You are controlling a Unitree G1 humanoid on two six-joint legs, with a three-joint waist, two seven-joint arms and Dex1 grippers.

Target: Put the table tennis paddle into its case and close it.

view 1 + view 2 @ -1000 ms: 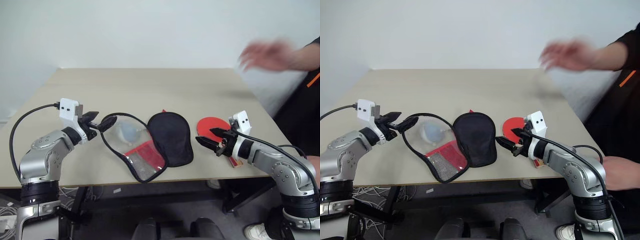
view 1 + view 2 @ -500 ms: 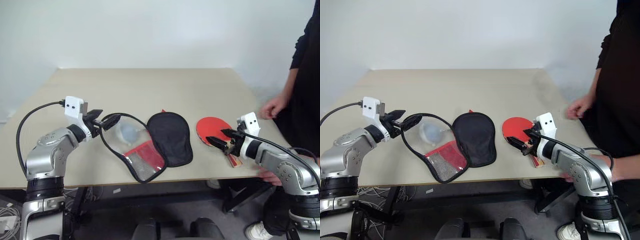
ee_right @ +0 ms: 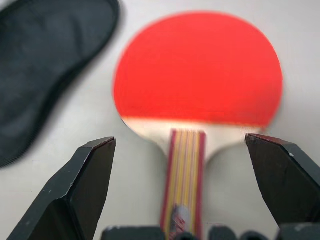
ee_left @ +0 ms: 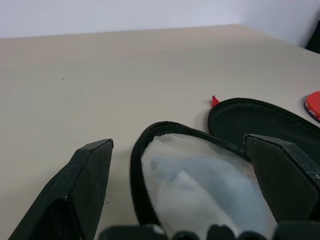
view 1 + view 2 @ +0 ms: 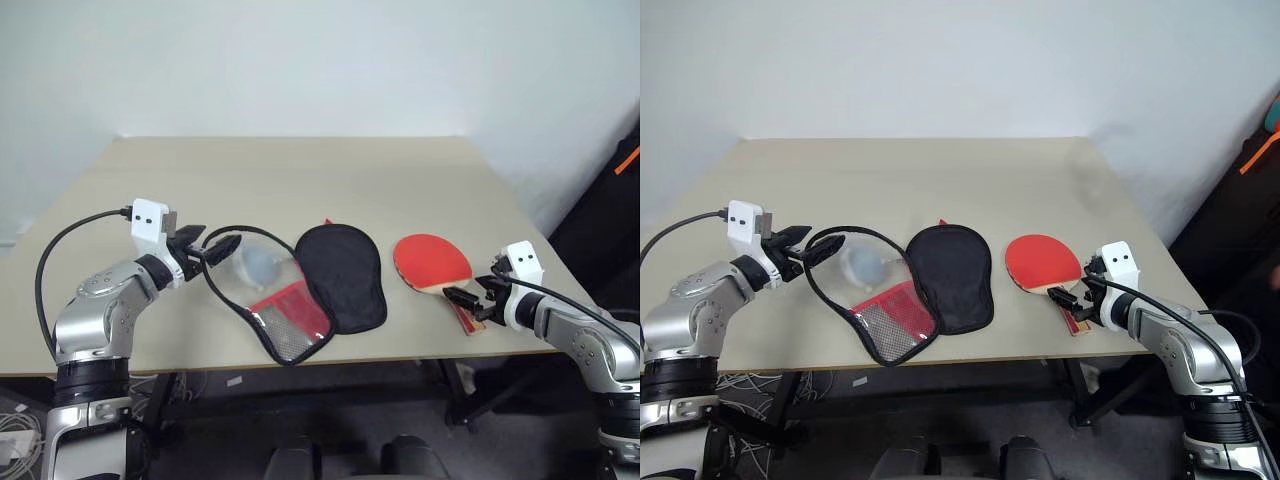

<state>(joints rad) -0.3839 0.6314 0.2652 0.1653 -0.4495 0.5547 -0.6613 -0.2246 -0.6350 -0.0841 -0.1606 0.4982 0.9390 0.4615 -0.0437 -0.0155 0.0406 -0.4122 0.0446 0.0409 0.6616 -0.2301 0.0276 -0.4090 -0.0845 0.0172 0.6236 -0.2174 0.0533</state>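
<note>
My right gripper is still too high to close on the wooden handle [image 3: 184, 170] and should go lower first: its fingers are above the handle in the right wrist view.
The table tennis paddle [image 5: 432, 259] lies flat on the table, red face up, its wooden handle [image 3: 184, 170] pointing toward the front edge. My right gripper [image 5: 474, 296] is open low over that handle, one finger on each side of it. The case [image 5: 342, 272] lies unzipped and spread flat at the table's middle, the black-lined half to the right and the half with the red and mesh pocket [image 5: 288, 318] to the left. My left gripper [image 5: 212, 245] is open at the case's left rim [image 4: 145, 150], its fingers straddling the black zip edge without closing on it.
A pale bluish-white lump [image 5: 258, 262] rests inside the case's left half. The table's front edge [image 5: 380, 355] runs just below the case and paddle, and its right edge is close behind my right gripper. A dark object with an orange stripe [image 5: 626, 160] shows at the far right.
My right gripper has moved right and down from the paddle's face to its handle. The person at the right has drawn back out of the picture. My left gripper has stayed put.
</note>
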